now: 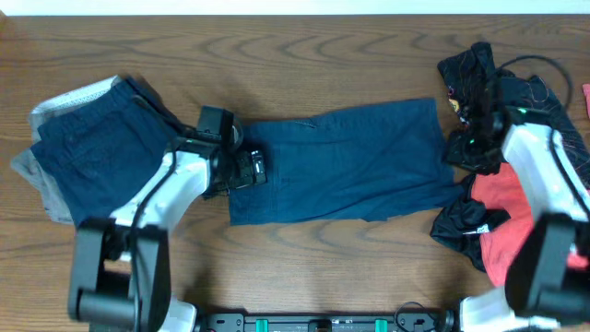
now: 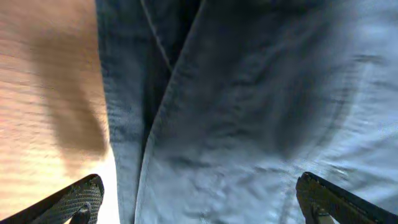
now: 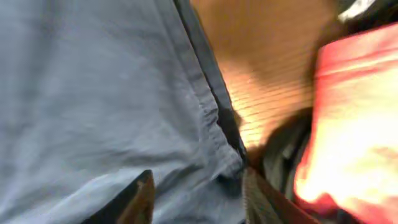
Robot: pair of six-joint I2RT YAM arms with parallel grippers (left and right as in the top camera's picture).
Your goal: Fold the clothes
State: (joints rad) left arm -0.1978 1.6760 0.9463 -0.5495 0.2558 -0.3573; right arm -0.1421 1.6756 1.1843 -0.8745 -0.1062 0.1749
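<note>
The left gripper grabs the navy-blue shorts (image 1: 341, 166) at the end farthest from the red fabric (image 1: 243, 177) next. Then it folds that end of the shorts over.
Dark navy-blue shorts (image 1: 341, 166) lie flat and folded lengthwise at the table's middle. My left gripper (image 1: 251, 171) is at their left end. In the left wrist view its jaws (image 2: 200, 208) are wide open above the navy fabric (image 2: 249, 112), near the cloth's left edge. My right gripper (image 1: 464, 146) is at the shorts' right end. In the right wrist view its jaws (image 3: 200, 200) are open, straddling the hemmed edge of the navy cloth (image 3: 93, 93), with nothing pinched. Red fabric (image 3: 354, 124) lies just to the right of them.
A second navy garment (image 1: 88, 152) lies on a grey one (image 1: 51, 198) at the left. A heap of black printed (image 1: 479, 69) and red (image 1: 502, 198) clothes sits at the right under my right arm. The bare wood table (image 1: 304, 65) runs along the back.
</note>
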